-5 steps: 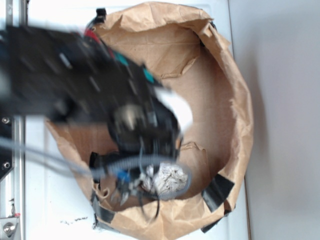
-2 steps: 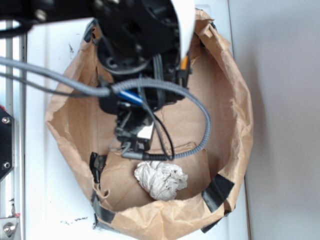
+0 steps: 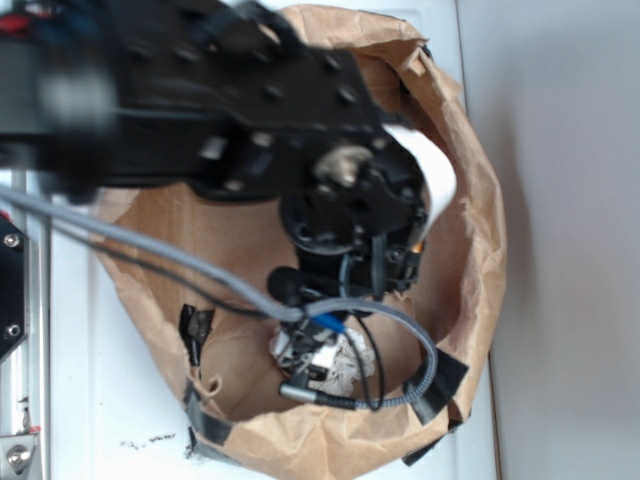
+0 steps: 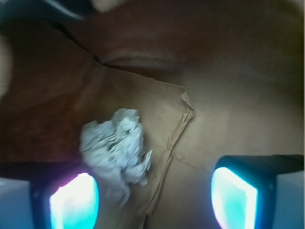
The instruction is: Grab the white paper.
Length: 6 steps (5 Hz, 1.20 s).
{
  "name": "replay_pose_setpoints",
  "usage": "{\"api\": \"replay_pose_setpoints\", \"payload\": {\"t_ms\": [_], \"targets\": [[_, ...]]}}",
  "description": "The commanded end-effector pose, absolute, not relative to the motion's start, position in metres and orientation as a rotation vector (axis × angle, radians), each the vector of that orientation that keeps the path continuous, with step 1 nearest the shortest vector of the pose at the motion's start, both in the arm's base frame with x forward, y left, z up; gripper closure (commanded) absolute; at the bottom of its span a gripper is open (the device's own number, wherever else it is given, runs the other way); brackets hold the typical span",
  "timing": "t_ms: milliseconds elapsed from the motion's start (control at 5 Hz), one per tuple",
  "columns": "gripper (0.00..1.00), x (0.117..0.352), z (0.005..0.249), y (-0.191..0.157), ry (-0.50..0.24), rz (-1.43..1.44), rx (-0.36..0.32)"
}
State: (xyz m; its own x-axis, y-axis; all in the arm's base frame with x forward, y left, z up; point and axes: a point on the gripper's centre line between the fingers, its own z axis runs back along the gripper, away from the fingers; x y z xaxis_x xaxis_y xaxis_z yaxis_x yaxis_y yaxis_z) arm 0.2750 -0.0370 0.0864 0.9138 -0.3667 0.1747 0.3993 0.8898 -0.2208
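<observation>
I should next grab the crumpled white paper by its loose wadded body (image 3: 348, 362).
The white paper (image 3: 345, 362) is a crumpled off-white ball lying on the brown paper floor near the front wall of the ring; the arm's cables and gripper partly cover it. In the wrist view the white paper (image 4: 116, 145) lies left of centre, close to the left finger. My gripper (image 3: 312, 362) hangs over the ball. In the wrist view my gripper (image 4: 155, 198) is open, its two glowing fingers wide apart, and the white paper is between them, near the left one.
A large brown paper sheet (image 3: 470, 240) is folded up into a ring-shaped wall around the work area, held with black tape (image 3: 437, 385). A flap edge and crease (image 4: 183, 119) run across the floor. A metal rail (image 3: 15, 300) stands at the left.
The arm swung from the back of the ring to the front right and came down over the white paper, which its cables now partly cover. The paper has not moved.
</observation>
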Motion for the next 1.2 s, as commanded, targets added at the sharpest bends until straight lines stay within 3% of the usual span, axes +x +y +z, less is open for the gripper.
{"api": "replay_pose_setpoints", "payload": {"t_ms": [0,200,400,600,1000], "targets": [[0.0,0.275,0.055,-0.076,-0.052,-0.514,-0.336],[0.0,0.265,0.037,-0.093,0.001,-0.586,-0.455],[0.0,0.256,0.03,-0.098,-0.003,-0.604,-0.414],[1.0,0.268,0.037,-0.089,-0.022,-0.512,-0.403],[1.0,0.272,0.041,-0.079,-0.053,-0.49,-0.39]]}}
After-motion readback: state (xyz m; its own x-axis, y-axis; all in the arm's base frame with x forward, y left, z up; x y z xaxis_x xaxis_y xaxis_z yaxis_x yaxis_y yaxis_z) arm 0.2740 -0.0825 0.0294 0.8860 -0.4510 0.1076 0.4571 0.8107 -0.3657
